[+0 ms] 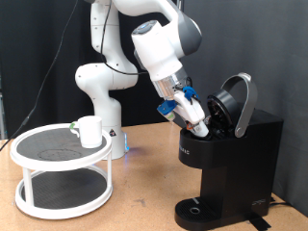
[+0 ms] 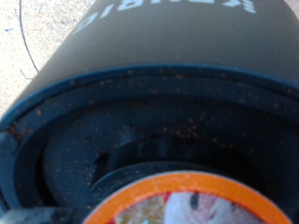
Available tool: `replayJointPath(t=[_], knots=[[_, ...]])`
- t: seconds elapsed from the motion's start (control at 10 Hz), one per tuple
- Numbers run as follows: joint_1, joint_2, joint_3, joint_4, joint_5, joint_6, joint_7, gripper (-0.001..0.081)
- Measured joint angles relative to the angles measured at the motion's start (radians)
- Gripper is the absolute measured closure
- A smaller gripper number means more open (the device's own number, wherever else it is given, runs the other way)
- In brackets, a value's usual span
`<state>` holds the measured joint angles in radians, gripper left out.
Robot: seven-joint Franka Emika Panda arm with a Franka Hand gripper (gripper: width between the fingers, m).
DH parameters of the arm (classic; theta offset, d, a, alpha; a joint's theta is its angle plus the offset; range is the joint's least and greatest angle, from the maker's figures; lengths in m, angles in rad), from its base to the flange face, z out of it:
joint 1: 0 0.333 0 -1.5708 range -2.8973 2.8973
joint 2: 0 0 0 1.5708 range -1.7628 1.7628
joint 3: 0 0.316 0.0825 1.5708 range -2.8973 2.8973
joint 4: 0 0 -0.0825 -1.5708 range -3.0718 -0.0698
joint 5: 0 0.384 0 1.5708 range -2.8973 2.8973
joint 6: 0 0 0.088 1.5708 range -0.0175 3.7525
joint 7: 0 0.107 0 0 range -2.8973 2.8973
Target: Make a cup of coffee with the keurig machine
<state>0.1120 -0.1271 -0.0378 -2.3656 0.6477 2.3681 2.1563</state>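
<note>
The gripper needs to open now, because the orange-rimmed pod is in the dark chamber's ring (image 1: 202, 133) (image 2: 168, 159) and would stay there.
The keurig machine (image 1: 231, 159) stands at the exterior view's right, black and boxy, with its rounded lid (image 1: 237, 100) hinged up and open. My gripper (image 1: 200, 122) reaches down at a slant into the open top, just under the lid. In the wrist view the machine's dark round pod chamber (image 2: 103, 140) fills the frame, with white lettering on the body (image 2: 112, 14). A pod with an orange rim and pale foil top (image 2: 182, 203) lies within the chamber's rings. My fingers do not show in that view. The cup (image 1: 90, 131), a plain white mug, stands apart at the exterior view's left.
The cup rests on the top shelf of a round white two-tier stand (image 1: 58, 168) on the wooden table (image 1: 144, 197). The robot's white base (image 1: 101, 91) rises behind the stand. The machine's round drip base (image 1: 197, 208) holds nothing.
</note>
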Motion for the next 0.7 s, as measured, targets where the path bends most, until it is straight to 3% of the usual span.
replayJointPath(t=[0.1, 0.2, 0.3, 0.4, 0.5, 0.6, 0.7], knots=[[0.0, 0.001, 0.001, 0.001, 0.0, -0.001, 0.004, 0.0407], [0.0, 0.005, 0.001, 0.0, 0.001, -0.002, 0.005, 0.0329], [0.0, 0.01, 0.001, 0.001, 0.004, -0.002, 0.005, 0.0329], [0.0, 0.014, 0.001, 0.001, 0.009, -0.002, 0.004, 0.0154], [0.0, 0.016, 0.001, 0.002, 0.022, -0.002, 0.0, 0.0154], [0.0, 0.016, 0.0, 0.005, 0.048, -0.003, -0.019, 0.0088], [0.0, 0.014, -0.003, 0.012, 0.089, -0.013, -0.054, 0.0075]])
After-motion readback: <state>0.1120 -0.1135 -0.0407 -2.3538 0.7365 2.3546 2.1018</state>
